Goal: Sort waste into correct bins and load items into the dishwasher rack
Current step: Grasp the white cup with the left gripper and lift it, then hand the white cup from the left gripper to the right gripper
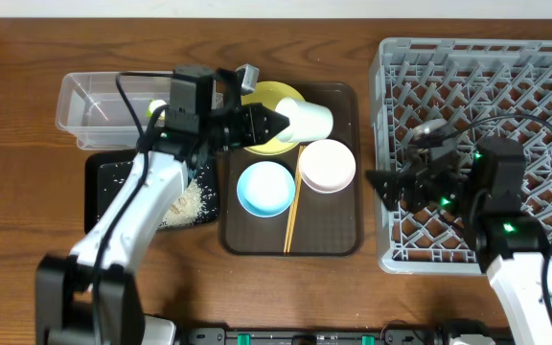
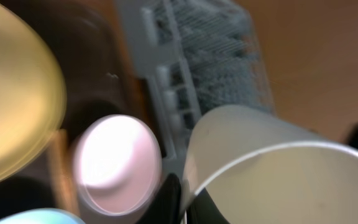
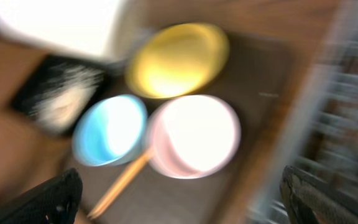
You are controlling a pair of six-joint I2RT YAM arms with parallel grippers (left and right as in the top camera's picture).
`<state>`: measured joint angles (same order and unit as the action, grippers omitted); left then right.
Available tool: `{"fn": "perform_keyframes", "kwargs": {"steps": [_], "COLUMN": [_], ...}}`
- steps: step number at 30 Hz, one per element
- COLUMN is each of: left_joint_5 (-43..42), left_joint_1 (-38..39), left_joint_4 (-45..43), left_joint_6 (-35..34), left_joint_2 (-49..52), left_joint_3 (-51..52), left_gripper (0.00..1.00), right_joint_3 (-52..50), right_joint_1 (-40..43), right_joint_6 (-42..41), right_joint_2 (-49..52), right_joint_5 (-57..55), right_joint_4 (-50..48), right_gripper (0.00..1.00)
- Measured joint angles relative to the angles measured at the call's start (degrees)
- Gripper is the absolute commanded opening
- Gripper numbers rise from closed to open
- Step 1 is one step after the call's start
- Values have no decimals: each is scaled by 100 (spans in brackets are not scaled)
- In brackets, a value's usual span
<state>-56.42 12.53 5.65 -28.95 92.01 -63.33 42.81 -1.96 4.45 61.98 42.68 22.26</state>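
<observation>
My right gripper grabs the cup's base end (image 1: 325, 122) next, leaving the cup's rim free, so that the small white cup loads rim-first into the rack (image 1: 506, 86).
My left gripper (image 1: 281, 123) is shut on the rim of the small white cup (image 1: 307, 121) and holds it on its side above the yellow plate (image 1: 262, 96). In the left wrist view the fingers (image 2: 182, 199) pinch the cup's wall (image 2: 272, 162). The light-blue bowl (image 1: 264, 188), the white-pinkish bowl (image 1: 327, 165) and the chopsticks (image 1: 293, 206) lie on the brown tray. My right gripper (image 1: 391, 187) is open and empty at the left edge of the grey rack (image 1: 506, 86). The right wrist view (image 3: 179, 205) is blurred and looks over both bowls.
The dark-brown serving tray (image 1: 333, 240) sits mid-table. The clear tub (image 1: 94, 105) at back left holds a green wrapper (image 1: 156, 108). The black tray (image 1: 108, 182) in front of it holds rice (image 1: 188, 203). Bare wooden table lies at the front left.
</observation>
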Motion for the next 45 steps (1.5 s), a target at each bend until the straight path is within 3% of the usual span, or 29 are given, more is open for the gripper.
{"fn": "perform_keyframes", "kwargs": {"steps": [4, 12, 18, 22, 27, 39, 45], "left_joint_5": [-1147, -2052, -2210, -2253, -2277, -2293, -2293], "left_joint_1": [37, 358, 645, 750, 789, 789, 789], "left_joint_4": [-400, -448, -452, -457, -457, -463, -463], "left_joint_6": [-588, -994, -1056, -1158, -1250, -1434, -1499], "left_joint_2": [531, 831, 831, 831, 831, 831, 831], "left_joint_3": [-2, -2, -2, -2, -2, -2, -2], "left_gripper": [6, 6, 6, 6, 6, 6, 6], "right_joint_3": [0, 0, 9, 13, 17, 17, 17], "right_joint_1": [-24, -166, -168, -168, -168, -168, -168], "right_joint_6": [413, 640, 476, 367, 308, 304, 286], "right_joint_2": [527, 1226, 1279, 1279, 1279, 1279, 1279], "right_joint_5": [1150, 1856, 2118, 2371, 2671, 2820, 2835], "right_joint_4": [-105, -1209, -2033, -2365, -2459, -2463, -2468], "right_gripper": [99, 99, 98, 90, 83, 84, 75]}}
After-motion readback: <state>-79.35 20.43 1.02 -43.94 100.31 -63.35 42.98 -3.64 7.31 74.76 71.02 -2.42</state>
